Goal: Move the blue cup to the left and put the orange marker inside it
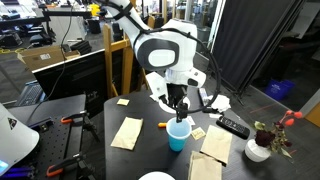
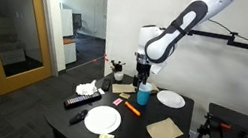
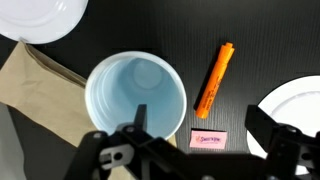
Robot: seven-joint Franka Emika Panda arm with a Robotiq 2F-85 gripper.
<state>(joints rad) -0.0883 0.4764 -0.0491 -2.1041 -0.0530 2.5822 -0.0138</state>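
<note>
The cup's side lines up between my open fingers but lies below them, so closing now would miss. My gripper lowers, before it closes on the blue cup's side at the rim (image 1: 179, 120) (image 3: 184, 106).
The blue cup (image 3: 135, 92) stands upright and empty on the black table; it shows in both exterior views (image 1: 179, 136) (image 2: 144, 96). The orange marker (image 3: 214, 80) lies flat on the table just beside the cup, not touching it, and shows in both exterior views (image 1: 163, 125) (image 2: 130, 107). My gripper (image 3: 200, 125) is open and hangs right over the cup's rim (image 1: 179, 108) (image 2: 143, 82). In the wrist view one finger sits over the cup's mouth and the other outside its wall.
A white plate (image 3: 40, 18) and another white plate (image 3: 297, 105) flank the cup. A brown napkin (image 3: 40, 85) lies under the cup's side and a pink sweetener packet (image 3: 209, 139) near it. A black remote (image 1: 233, 127) and a white vase with flowers (image 1: 258, 150) stand nearby.
</note>
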